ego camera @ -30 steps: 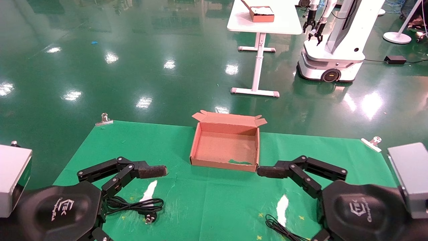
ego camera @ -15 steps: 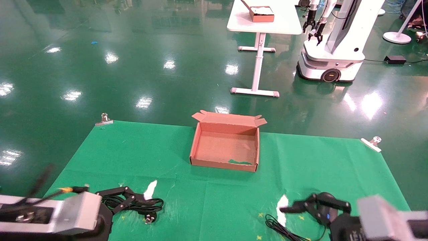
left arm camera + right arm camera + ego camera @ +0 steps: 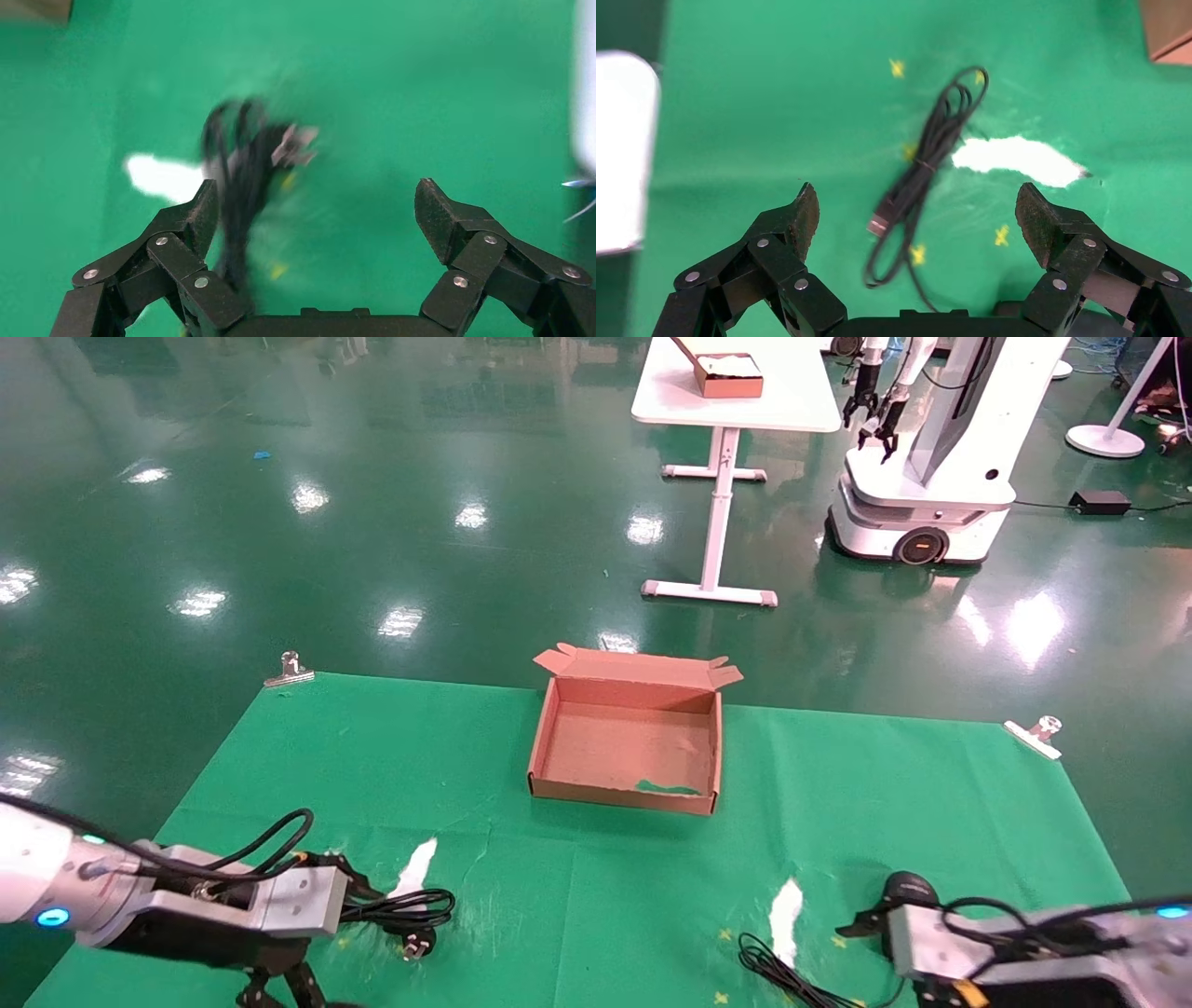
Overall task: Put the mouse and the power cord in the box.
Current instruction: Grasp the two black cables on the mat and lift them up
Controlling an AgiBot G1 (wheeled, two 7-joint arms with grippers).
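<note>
The bundled pieces of cable on the green mat lie below my right gripper's fingers, which need to move about 4 cm toward the middle of the bundle and come down about 2 cm first, and then close on the mouse's cable.
The box point(image 3: 624, 747) is an open brown cardboard tray at the middle of the green mat, with nothing in it. The power cord point(image 3: 400, 905) lies looped at the front left, its plug point(image 3: 416, 945) toward me. My left gripper point(image 3: 320, 210) hangs open just above it, and the cord point(image 3: 235, 168) runs past one fingertip point(image 3: 202, 210). The mouse point(image 3: 911, 887) sits at the front right, partly behind my right arm. Its thin cable point(image 3: 926, 154) lies bundled on the mat below the fingers of my open right gripper point(image 3: 919, 214), untouched.
White patches point(image 3: 414, 868) and yellow marks point(image 3: 726, 936) dot the mat. Metal clips point(image 3: 291, 668) hold its far corners. Beyond the mat are a white table point(image 3: 736, 393) carrying a small reddish box point(image 3: 726, 374), and another robot point(image 3: 931, 449).
Both arms have swung down from a raised, inward-pointing pose to low over the mat's front, the left onto the power cord, the right above the mouse cable. Nothing on the mat has moved.
</note>
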